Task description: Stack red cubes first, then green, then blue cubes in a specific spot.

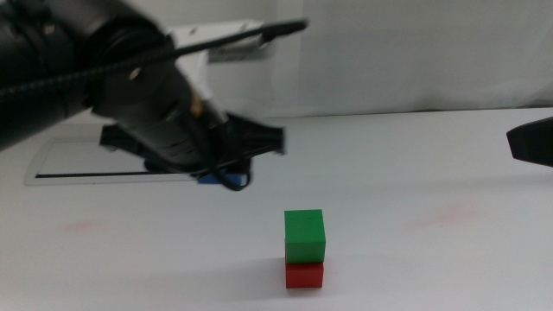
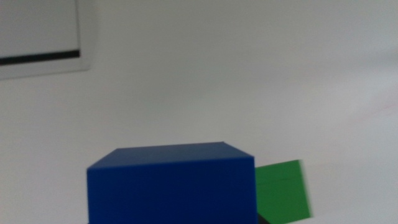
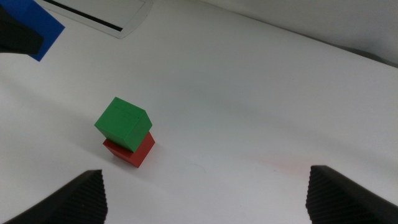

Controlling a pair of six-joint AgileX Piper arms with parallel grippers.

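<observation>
My left gripper should now move the blue cube over the green cube's top before releasing it, since the blue cube hangs higher than that top and to the left of it.
A green cube sits on a red cube at the front middle of the white table, turned slightly off square; the right wrist view shows the green cube and the red cube too. My left gripper hangs above the table, behind and left of the stack, shut on the blue cube. In the left wrist view the blue cube fills the foreground, with the green cube beyond it. My right gripper is open and holds nothing, waiting at the right edge.
A grey-rimmed panel with a dark slot lies at the back left, partly behind the left arm. Faint pink smudges mark the tabletop left and right of the stack. A white wall closes the back.
</observation>
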